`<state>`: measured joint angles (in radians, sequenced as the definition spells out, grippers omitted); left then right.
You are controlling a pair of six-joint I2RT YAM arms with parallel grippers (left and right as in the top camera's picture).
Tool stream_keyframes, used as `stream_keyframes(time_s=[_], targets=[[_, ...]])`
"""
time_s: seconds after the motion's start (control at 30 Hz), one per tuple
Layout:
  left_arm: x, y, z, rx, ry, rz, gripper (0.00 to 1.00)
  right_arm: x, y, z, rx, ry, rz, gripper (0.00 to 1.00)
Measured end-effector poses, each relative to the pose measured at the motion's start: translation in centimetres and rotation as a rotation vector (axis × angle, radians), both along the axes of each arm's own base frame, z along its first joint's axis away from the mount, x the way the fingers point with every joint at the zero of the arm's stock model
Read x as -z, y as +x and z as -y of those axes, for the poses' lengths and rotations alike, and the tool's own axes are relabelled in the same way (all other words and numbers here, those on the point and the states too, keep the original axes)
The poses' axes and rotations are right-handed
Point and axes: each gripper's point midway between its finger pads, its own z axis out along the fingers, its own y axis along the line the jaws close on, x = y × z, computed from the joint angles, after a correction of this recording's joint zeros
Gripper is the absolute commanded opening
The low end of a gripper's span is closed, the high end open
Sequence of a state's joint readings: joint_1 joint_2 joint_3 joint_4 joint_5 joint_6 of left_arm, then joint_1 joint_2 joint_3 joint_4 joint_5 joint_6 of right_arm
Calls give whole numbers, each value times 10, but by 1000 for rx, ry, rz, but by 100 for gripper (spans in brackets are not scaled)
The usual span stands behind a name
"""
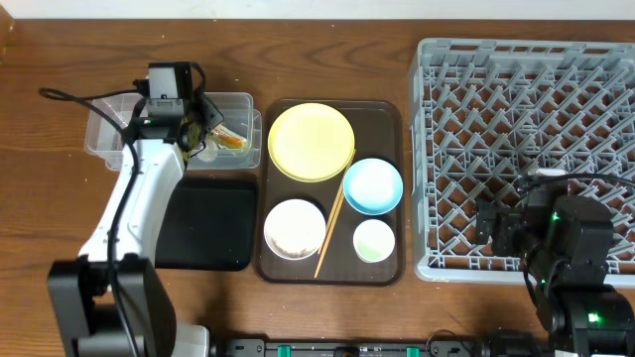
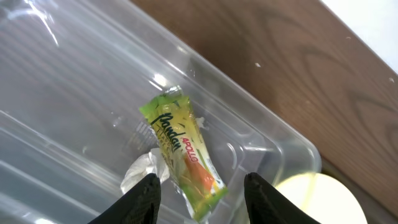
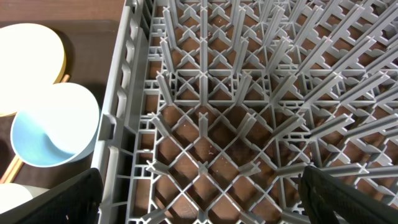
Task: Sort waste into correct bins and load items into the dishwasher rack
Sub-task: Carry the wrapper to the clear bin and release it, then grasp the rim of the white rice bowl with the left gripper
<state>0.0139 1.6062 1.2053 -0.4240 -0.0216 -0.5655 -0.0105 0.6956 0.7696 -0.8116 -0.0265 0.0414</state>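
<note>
The waste in the bowl needs to be tipped into the black tray. My left gripper should next grab the rim of the white bowl (image 1: 294, 228) for this, with one finger inside and one outside.
The green-and-orange snack wrapper (image 2: 183, 152) with a clear plastic scrap (image 2: 142, 171) lies inside the clear tub (image 2: 56, 99), also seen from overhead (image 1: 230, 141). My left gripper (image 2: 200, 196) is open just above it, over the tub (image 1: 107, 139). My right gripper (image 3: 199, 199) is open and empty over the front left part of the grey dishwasher rack (image 3: 205, 118), also in the overhead view (image 1: 526, 149). The yellow plate (image 1: 311, 141), light blue bowl (image 1: 373, 185), white bowl (image 1: 294, 228), pale green cup (image 1: 374, 240) and chopsticks (image 1: 329, 233) sit on the brown tray (image 1: 387, 114). The black tray (image 1: 208, 223) lies at the front left.
The left arm's white link (image 1: 139, 198) reaches over the black tray's left edge. In the right wrist view the blue bowl (image 3: 53, 134) and yellow plate (image 3: 28, 62) lie just left of the rack wall. Bare wood table (image 1: 298, 50) runs along the back.
</note>
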Motion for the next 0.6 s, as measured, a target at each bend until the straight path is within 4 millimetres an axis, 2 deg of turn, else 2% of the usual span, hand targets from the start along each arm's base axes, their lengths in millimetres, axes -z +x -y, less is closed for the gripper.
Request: stream_keyframes(time_s=[0.1, 0.17, 0.23, 0.3, 0.43, 0.6], targets=[[-26, -10, 13, 81, 21, 40, 47, 0, 0, 0, 0, 0, 0, 99], [-44, -22, 33, 169, 30, 57, 47, 0, 0, 0, 0, 0, 0, 99], [-50, -38, 54, 254, 35, 38, 47, 0, 0, 0, 0, 0, 0, 99], [-44, -58, 75, 340, 39, -26, 47, 0, 0, 0, 0, 0, 0, 99], [-17, -94, 111, 484, 46, -189, 48, 0, 0, 0, 0, 0, 0, 99], [10, -129, 142, 617, 74, -338, 51, 0, 0, 0, 0, 0, 0, 99]])
